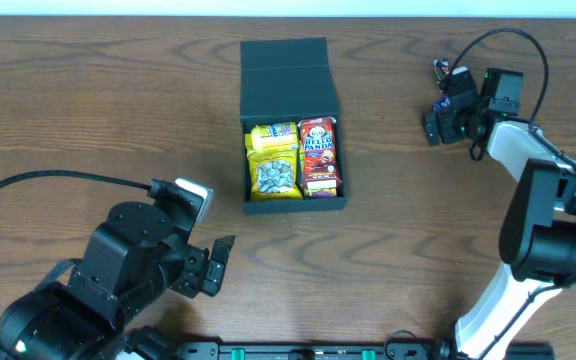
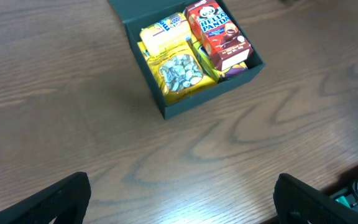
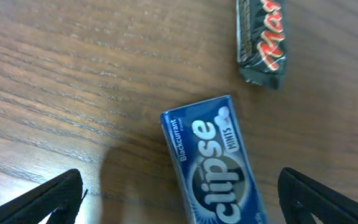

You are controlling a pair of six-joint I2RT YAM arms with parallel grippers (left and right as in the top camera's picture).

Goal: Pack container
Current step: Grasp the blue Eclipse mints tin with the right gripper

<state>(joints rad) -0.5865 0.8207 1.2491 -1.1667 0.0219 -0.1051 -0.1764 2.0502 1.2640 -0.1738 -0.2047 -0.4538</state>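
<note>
My right gripper grabs the blue Eclipse mints box (image 1: 442, 105) across its long sides next, leaving the Blackcurrant end free, to pack it into the container (image 1: 296, 206).
The container (image 1: 296, 206) is a dark teal-black box at the table's middle, its flap lid (image 1: 288, 75) folded back. Inside lie yellow snack packets (image 1: 273, 160) and a red Hello Panda carton (image 1: 319, 152). My left gripper (image 1: 218, 265) hangs open near the front left, well short of the box. The left wrist view shows the container (image 2: 210, 99) ahead and only bare wood between the fingers (image 2: 55, 202). My right gripper (image 1: 438, 120) is open at the far right. In the right wrist view it (image 3: 182, 202) straddles a blue Eclipse mints box (image 3: 213, 168), with a Mars bar (image 3: 263, 40) beyond.
Both arms' bases and a black rail (image 1: 298, 350) stand along the front edge. A black cable (image 1: 48, 180) loops over the left side of the table. Wood tabletop (image 1: 98, 100) surrounds the container.
</note>
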